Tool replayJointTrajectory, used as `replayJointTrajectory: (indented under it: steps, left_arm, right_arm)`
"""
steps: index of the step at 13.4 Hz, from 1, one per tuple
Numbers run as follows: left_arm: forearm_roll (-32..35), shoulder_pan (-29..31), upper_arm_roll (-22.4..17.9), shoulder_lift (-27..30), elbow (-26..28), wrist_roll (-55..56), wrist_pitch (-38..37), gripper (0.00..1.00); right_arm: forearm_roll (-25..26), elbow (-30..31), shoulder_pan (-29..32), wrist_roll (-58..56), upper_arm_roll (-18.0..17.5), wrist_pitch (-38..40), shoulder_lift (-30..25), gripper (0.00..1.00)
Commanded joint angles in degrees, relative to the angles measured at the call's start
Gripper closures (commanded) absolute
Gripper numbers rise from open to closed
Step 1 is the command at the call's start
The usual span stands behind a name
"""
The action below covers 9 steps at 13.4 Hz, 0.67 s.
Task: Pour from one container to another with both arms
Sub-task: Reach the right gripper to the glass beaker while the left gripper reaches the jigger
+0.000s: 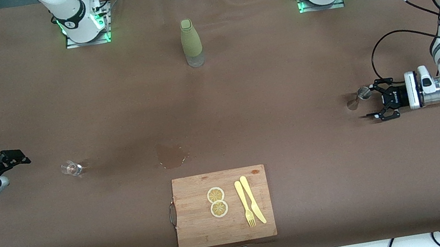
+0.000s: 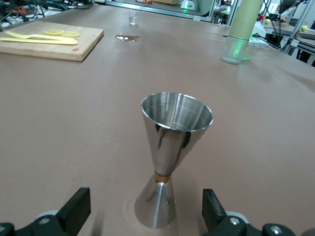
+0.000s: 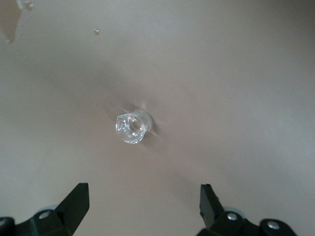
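Observation:
Next, my left gripper grips the jigger by its narrow middle (image 2: 163, 177), to leave the silver jigger's wide upper cup (image 2: 177, 112) free for the pour.
The silver jigger (image 1: 361, 95) stands upright on the brown table toward the left arm's end. My left gripper (image 1: 375, 101) hangs low beside it, open, and the jigger (image 2: 172, 147) stands just ahead of the fingertips (image 2: 74, 211) without touching them. The small clear glass cup (image 1: 72, 168) sits toward the right arm's end, and it shows tiny in the left wrist view as the cup (image 2: 133, 17). My right gripper (image 1: 13, 171) is open a short way from the glass. In the right wrist view the glass (image 3: 132, 127) lies ahead of the gripper (image 3: 142, 206), well clear of the fingers.
A tall olive-green bottle (image 1: 191, 42) stands between the two bases. A wet patch (image 1: 171, 155) marks the table's middle. Nearer the front camera lies a wooden cutting board (image 1: 202, 228) with two lemon slices (image 1: 217, 202), a yellow fork and a knife.

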State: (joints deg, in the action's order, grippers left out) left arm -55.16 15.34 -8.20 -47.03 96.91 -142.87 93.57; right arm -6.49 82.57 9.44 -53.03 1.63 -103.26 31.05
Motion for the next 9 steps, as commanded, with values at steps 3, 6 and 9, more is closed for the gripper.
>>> replayJointTrajectory:
  steps: [3, 6, 9]
  left_arm:
    - [-2.1, 0.0, 0.6, -2.1, -1.7, -6.7, -3.7, 0.01]
    - [-2.8, 0.0, 0.6, -2.8, -1.8, -8.8, -3.8, 0.06]
    - [-2.2, 0.0, 0.6, -2.9, -2.6, -8.9, -4.2, 0.1]
  right_arm:
    - [-8.1, 2.9, 3.4, -16.6, -0.3, -1.8, 1.6, 0.0]
    - [-16.9, 7.1, 4.7, -31.8, 0.7, -4.3, 2.2, 0.0]
    - [-24.1, 10.6, 5.2, -46.2, 1.4, -6.7, 2.3, 0.0]
